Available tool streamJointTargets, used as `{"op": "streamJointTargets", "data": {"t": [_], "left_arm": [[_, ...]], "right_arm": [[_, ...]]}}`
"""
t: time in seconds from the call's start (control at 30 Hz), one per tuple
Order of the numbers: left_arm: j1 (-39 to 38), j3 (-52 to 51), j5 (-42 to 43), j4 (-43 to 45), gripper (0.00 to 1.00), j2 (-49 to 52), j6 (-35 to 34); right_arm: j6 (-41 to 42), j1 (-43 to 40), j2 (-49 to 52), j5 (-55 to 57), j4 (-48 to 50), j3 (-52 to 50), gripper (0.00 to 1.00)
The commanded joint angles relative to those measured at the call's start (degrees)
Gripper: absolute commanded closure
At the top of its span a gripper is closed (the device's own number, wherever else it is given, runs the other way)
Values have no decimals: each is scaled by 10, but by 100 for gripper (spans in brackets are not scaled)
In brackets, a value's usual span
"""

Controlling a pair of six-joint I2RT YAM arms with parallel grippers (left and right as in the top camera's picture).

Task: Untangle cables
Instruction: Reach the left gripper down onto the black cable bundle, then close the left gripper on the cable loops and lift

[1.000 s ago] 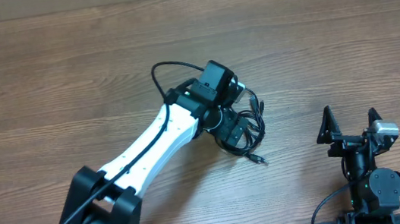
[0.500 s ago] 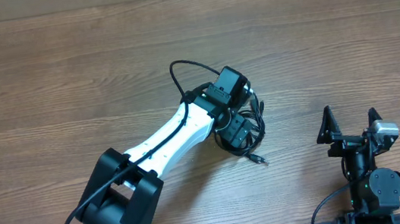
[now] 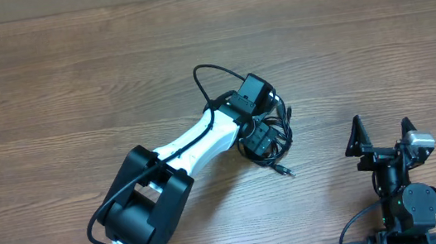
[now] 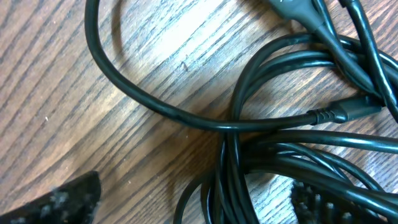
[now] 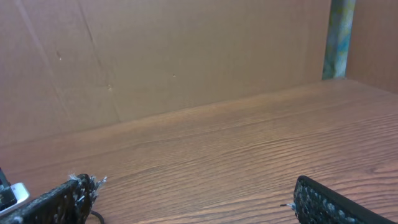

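Observation:
Next, my left gripper grabs the cables' bunched parts, leaving the cables' plug ends and outer loops free for my right gripper to untangle.
The cables (image 3: 287, 124) lie as a bundle of thin black loops on the wooden table right of centre, with one plug end (image 3: 287, 172) trailing toward the front. My left gripper (image 3: 261, 143) is low over the bundle. In the left wrist view the cables (image 4: 273, 124) fill the frame, a small plug (image 4: 348, 111) shows at the right, and my left gripper (image 4: 193, 205) is open with its fingertips on either side of the bunched strands. My right gripper (image 3: 382, 131) is open and empty at the front right, away from the cables; in its own view the right gripper (image 5: 193, 205) holds nothing.
The left arm's own thicker black cable (image 3: 211, 77) loops up behind its wrist. A brown cardboard wall (image 5: 186, 56) stands along the table's far edge. Bare wooden tabletop (image 3: 72, 90) stretches to the left and back.
My left arm has swung to the right and reached further out, bringing its gripper slightly right over the cable bundle. The bundle has shifted a little with it. The right arm has not moved.

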Motion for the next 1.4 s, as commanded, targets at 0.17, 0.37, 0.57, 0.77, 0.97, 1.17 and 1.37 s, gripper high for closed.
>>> {"op": "streamJointTargets", "data": {"t": [0.17, 0.37, 0.57, 0.77, 0.97, 1.17, 1.37], "left_arm": [[-3, 9, 19, 10, 41, 6, 9], [-3, 8, 48, 13, 28, 9, 9], [-4, 8, 48, 15, 35, 36, 9], [-4, 8, 48, 18, 57, 36, 9], [-3, 8, 63, 23, 96, 36, -51], [-2, 10, 99, 29, 96, 34, -124], [16, 19, 183, 41, 95, 9, -252]], "right_arm": [[-3, 3, -5, 8, 2, -6, 0], [-3, 3, -5, 8, 2, -6, 0], [-3, 3, -5, 8, 2, -6, 0], [-3, 3, -5, 8, 2, -6, 0], [-3, 3, -5, 8, 2, -6, 0], [-3, 3, -5, 8, 2, -6, 0], [-3, 3, -5, 8, 2, -6, 0]]}}
